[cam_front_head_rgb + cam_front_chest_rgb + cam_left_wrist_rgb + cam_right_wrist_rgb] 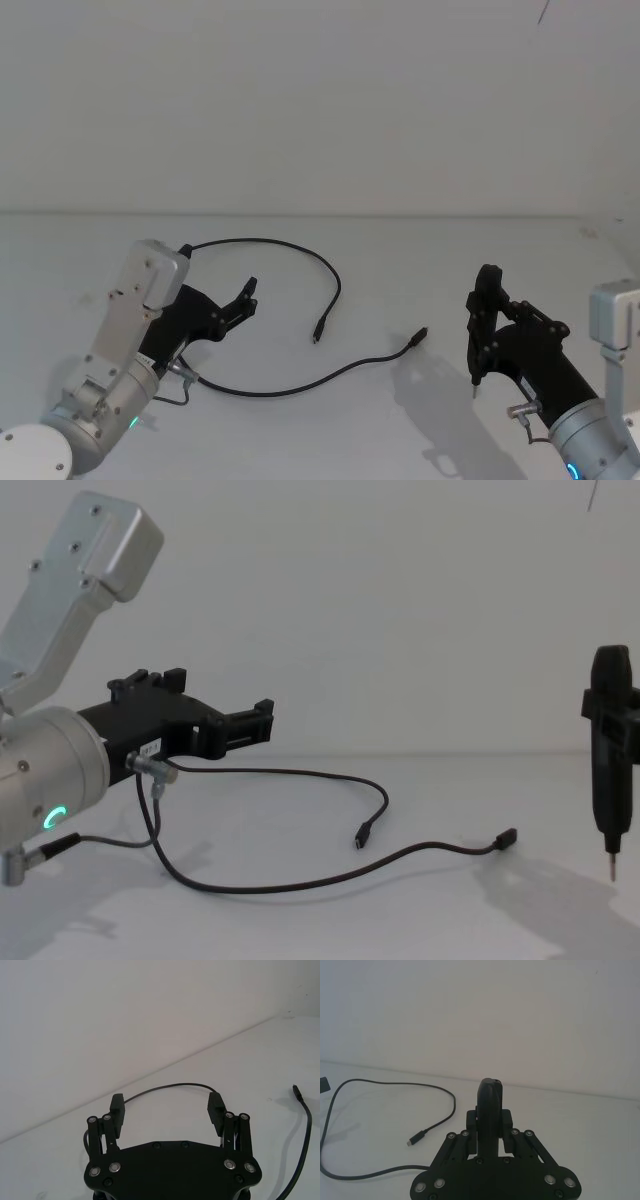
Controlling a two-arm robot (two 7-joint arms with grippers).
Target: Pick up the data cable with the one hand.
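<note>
My left gripper should next take hold of the data cable by the raised part behind its plug (pixel 437 845), where a separate shadow (pixel 440 868) shows that it arches off the table.
The data cable (pixel 300 385) is a thin black cord lying in a loose loop on the white table, with one plug (pixel 318 333) near the middle and the other plug (pixel 420 336) farther right. My left gripper (pixel 248 296) hovers open above the left part of the loop with nothing between its fingers (pixel 216 1110). The cable (pixel 170 1086) curves just beyond the fingertips. From the chest, the left gripper (pixel 262 720) hangs above the cable (pixel 300 885). My right gripper (pixel 490 325) stands at the right, shut on a slim black tool (pixel 490 1100) with a metal tip.
A short grey lead (pixel 150 780) hangs from the left wrist, close to the cable. A white wall rises behind the table (pixel 400 250). The tool (pixel 610 760) stands upright above the table at the right edge.
</note>
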